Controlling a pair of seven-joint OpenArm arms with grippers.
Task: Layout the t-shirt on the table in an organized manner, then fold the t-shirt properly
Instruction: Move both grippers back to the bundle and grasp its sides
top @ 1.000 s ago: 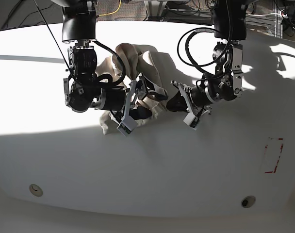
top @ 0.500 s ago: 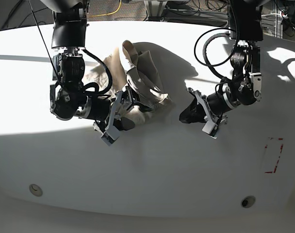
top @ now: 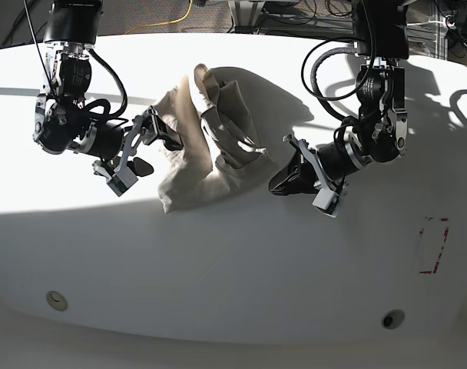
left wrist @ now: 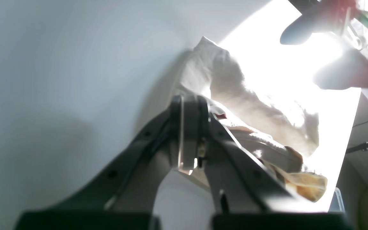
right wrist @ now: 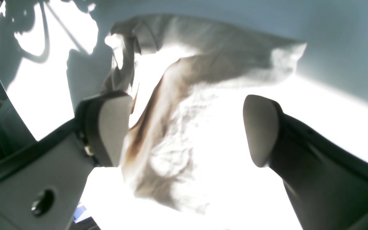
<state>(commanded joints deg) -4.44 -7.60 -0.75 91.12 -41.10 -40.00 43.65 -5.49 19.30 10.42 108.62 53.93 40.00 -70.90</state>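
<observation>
The wrinkled t-shirt is beyond my fingers, so my right gripper should rise about 2 cm first and only then close on it.
The beige t-shirt (top: 210, 146) lies crumpled in a heap on the white table (top: 233, 261), one fold standing up at the back. My right gripper (top: 151, 150) is open at the heap's left edge. In the right wrist view the wrinkled t-shirt (right wrist: 184, 134) fills the space beyond the open gripper (right wrist: 187, 127), and no cloth is pinched. My left gripper (top: 276, 184) is shut, low over the table just right of the heap. In the left wrist view its fingers (left wrist: 188, 108) are pressed together, with the t-shirt (left wrist: 235, 95) just past them.
A red dashed rectangle (top: 433, 246) is marked on the table at the right. Two small round holes (top: 57, 300) (top: 392, 319) sit near the front edge. Cables and frame parts run behind the table's far edge.
My right gripper has let go and pulled back to the left, off the heap. The shut left gripper swung away to the right, then came back toward the shirt's right edge.
</observation>
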